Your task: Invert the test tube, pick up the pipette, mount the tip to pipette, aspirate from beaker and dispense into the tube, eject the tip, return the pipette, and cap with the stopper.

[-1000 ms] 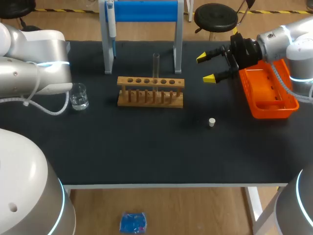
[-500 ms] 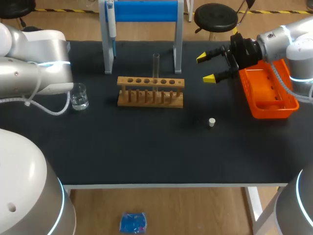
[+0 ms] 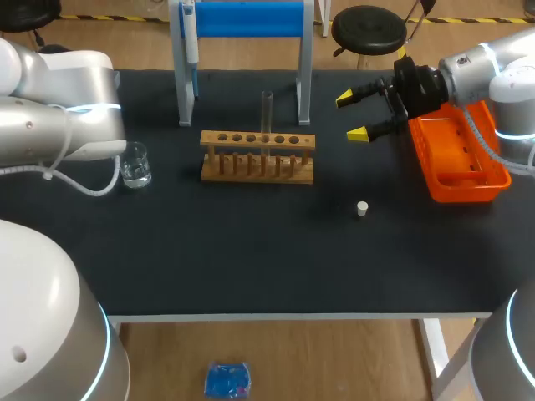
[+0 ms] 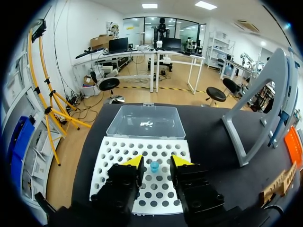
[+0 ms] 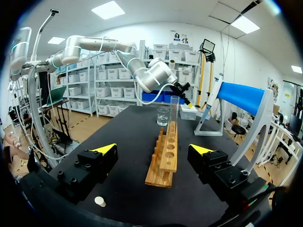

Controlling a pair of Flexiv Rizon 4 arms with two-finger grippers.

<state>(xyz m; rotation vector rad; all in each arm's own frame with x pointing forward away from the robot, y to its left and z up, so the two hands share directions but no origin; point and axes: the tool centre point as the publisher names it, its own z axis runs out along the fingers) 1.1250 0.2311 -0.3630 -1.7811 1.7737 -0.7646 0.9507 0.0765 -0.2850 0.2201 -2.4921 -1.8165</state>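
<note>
The rack [image 4: 148, 178] hides the lower part of the blue pipette tip, so I should next use my left gripper to grab the tip by its wide top end [image 4: 154, 164], which stands above the hole.
My left gripper [image 4: 156, 162] hangs open over the white tip rack [image 4: 113, 156], with one blue pipette tip [image 4: 154, 166] standing in the rack between its fingers, untouched. In the head view the left arm's body hides this gripper and the rack. The pipette [image 3: 191, 42] hangs on the blue-topped stand [image 3: 242, 21]. A clear test tube [image 3: 267, 113] stands upright in the wooden rack [image 3: 257, 156]. The beaker [image 3: 135, 164] sits left of the wooden rack. My right gripper [image 3: 358, 115] is wide open above the table, right of the rack. The white stopper [image 3: 362, 209] lies on the mat.
An orange basket [image 3: 460, 154] sits at the table's right edge, beside my right arm. The tip rack's clear lid [image 4: 146, 122] lies open just beyond it. The stand's grey legs [image 4: 246, 118] rise to the right of the left gripper.
My left arm has edged slightly to the right. The right arm and the objects on the table have not moved.
</note>
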